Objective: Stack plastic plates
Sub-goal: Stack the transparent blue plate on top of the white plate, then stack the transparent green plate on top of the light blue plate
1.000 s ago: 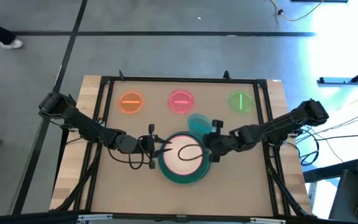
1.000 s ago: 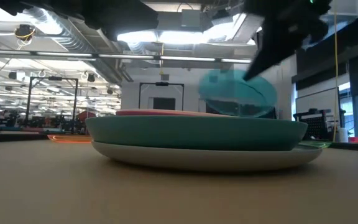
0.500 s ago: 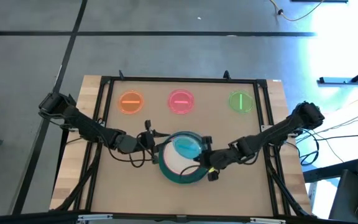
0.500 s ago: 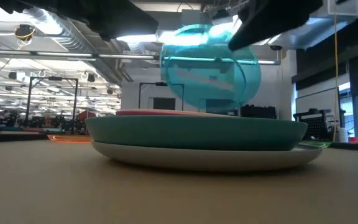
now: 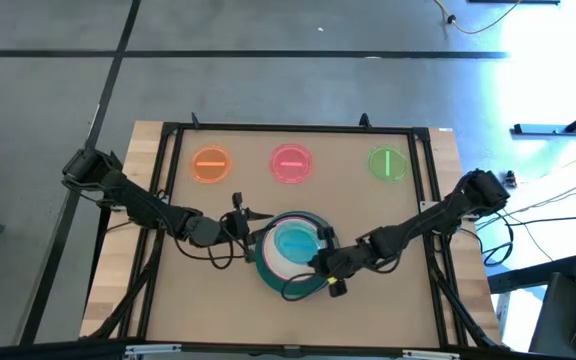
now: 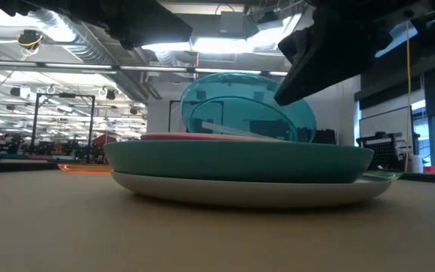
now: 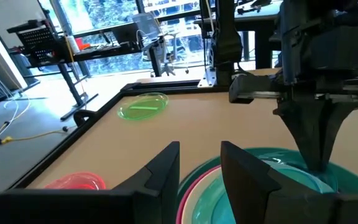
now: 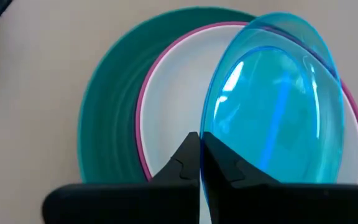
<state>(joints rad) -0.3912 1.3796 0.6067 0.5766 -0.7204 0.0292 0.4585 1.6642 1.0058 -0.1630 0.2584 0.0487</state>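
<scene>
I should open my right gripper now. The small blue plate's low edge is inside the magenta rim, so the plate would settle there.
A stack (image 5: pixel 268 262) sits mid-table: a large grey plate (image 6: pixel 248 193) at the bottom, a large teal one (image 6: pixel 240 162), a magenta one (image 8: pixel 143 93) and a cream one (image 8: pixel 179 93) on top. My right gripper (image 5: pixel 320 264) is over the stack's near right side, shut on a small clear teal plate (image 5: pixel 295 243). The plate is tilted over the cream plate (image 6: pixel 248 109). My left gripper (image 5: pixel 243 230) is open and empty at the stack's left edge (image 7: pixel 201 163). My right gripper pinches the small teal plate's rim (image 8: pixel 207 124) on its near right side between its two fingers. The fingers slant down from the table's near right. The plate is tilted, its held side higher. The stack's rim hides whether its low edge touches the cream plate.
Three small plates lie in a row along the far side: orange (image 5: pixel 210 164), pink (image 5: pixel 290 162) and green (image 5: pixel 387 162). A black frame (image 5: pixel 168 190) runs around the tabletop. Bare wood lies near and on either side of the stack.
My right gripper has carried the small teal plate from the stack's far right side toward the near edge and left, over the stack, and then down. The plate tipped steeply on the way and now lies lower and flatter over the cream plate.
</scene>
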